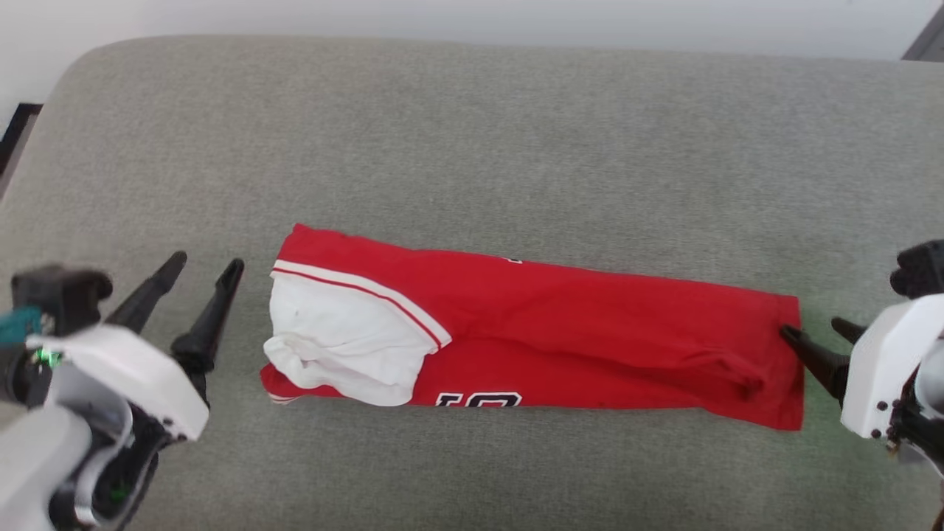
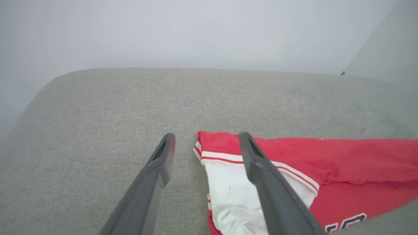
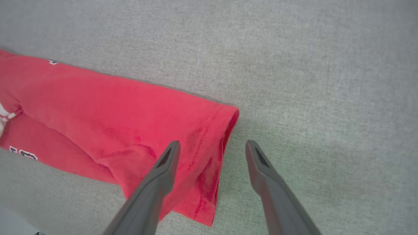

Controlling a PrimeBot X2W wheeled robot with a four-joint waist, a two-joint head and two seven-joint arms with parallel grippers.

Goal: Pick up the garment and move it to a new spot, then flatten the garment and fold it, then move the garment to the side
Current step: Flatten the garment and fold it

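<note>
Next, my right gripper takes hold of the long red garment by its bunched hem (image 1: pixel 785 370). Then I fold the garment over toward its white sleeve (image 1: pixel 346 335).
The garment (image 1: pixel 560 339), a red jersey with a white sleeve and striped trim, lies folded into a long band across the grey cushion (image 1: pixel 472 133). Part of a black numeral shows at its near edge. My left gripper (image 1: pixel 206 262) stands open just left of the sleeve end, holding nothing; in the left wrist view that gripper (image 2: pixel 205 137) hangs above the garment's (image 2: pixel 343 163) corner. My right gripper (image 1: pixel 815 332) is open at the garment's right hem, one fingertip at the cloth edge. Seen from the right wrist, the right gripper (image 3: pixel 211 143) straddles the hem of the garment (image 3: pixel 114 111).
The cushion's rounded far edge (image 1: pixel 295 44) runs along a pale wall. Its left edge drops off near a dark floor strip (image 1: pixel 15 133). Bare grey fabric surrounds the jersey on all sides.
</note>
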